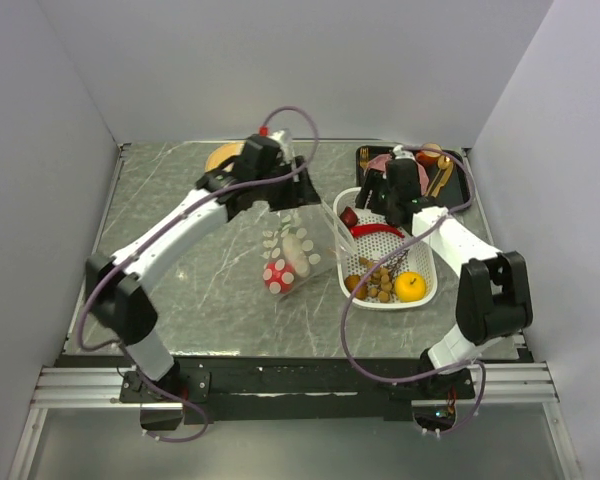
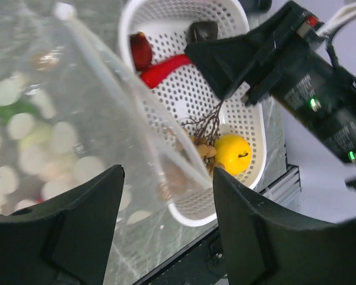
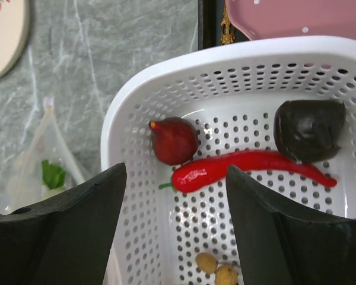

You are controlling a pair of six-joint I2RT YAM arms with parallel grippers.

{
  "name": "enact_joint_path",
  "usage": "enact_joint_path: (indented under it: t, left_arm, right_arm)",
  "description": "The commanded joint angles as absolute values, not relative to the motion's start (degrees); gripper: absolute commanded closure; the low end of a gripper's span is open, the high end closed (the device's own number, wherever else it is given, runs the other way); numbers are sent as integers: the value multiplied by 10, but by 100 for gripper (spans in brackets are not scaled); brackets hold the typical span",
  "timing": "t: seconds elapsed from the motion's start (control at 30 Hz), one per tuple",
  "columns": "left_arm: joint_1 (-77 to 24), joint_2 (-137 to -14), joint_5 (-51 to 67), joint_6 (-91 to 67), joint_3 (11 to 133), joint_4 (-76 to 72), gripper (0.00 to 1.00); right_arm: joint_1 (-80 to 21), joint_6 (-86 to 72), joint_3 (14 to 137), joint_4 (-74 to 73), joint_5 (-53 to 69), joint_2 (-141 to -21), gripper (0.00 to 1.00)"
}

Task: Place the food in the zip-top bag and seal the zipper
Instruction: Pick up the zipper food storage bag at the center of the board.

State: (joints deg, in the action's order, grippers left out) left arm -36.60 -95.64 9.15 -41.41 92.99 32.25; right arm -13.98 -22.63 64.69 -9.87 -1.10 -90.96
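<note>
My left gripper pinches just the edge of the zip-top bag's opening farther from the basket (image 1: 432, 262) next, to hold the bag's opening open for the food.
The zip-top bag (image 1: 302, 238) stands on the table left of the white basket (image 1: 432, 262), mouth upward. It holds a red piece (image 1: 279, 276) and a white-and-green vegetable (image 3: 52, 176). Its zipper (image 2: 123, 89) runs slanting below my left gripper (image 2: 166, 174), which is open over the bag's mouth edge with nothing between its fingers. The rest of the food lies in the basket: a yellow fruit (image 2: 232, 152), nuts (image 1: 376, 281), a red chili (image 3: 243, 167), a dark red fruit (image 3: 174, 140) and a dark brown oval (image 3: 309, 128). My right gripper (image 3: 175, 171) hangs open above the chili.
A black tray (image 1: 464, 176) with a pink plate (image 3: 296, 15) and utensils sits behind the basket at the back right. A beige disc (image 1: 220, 157) lies at the back, behind the left arm. Grey walls close in three sides.
</note>
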Motion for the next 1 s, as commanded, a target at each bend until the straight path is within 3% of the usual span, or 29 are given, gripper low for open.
enact_joint_path:
  t: [0.0, 0.13, 0.37, 0.77, 0.97]
  left_arm:
    - [-411, -1056, 56, -425, 1043, 399, 31]
    - [-428, -1135, 3, -422, 1148, 488, 35]
    - [-431, -1143, 2, -435, 1143, 497, 36]
    - [-436, -1242, 2, -432, 1273, 558, 38]
    - [-439, -1237, 2, -425, 1230, 562, 41]
  right_arm:
    - [-129, -249, 603, -127, -40, -842, 25]
    - [-97, -279, 542, -131, -57, -778, 25]
    - [-26, -290, 480, -135, -46, -665, 24]
    - [-20, -273, 470, -133, -12, -646, 24]
    - [-19, -269, 470, -135, -11, -647, 23]
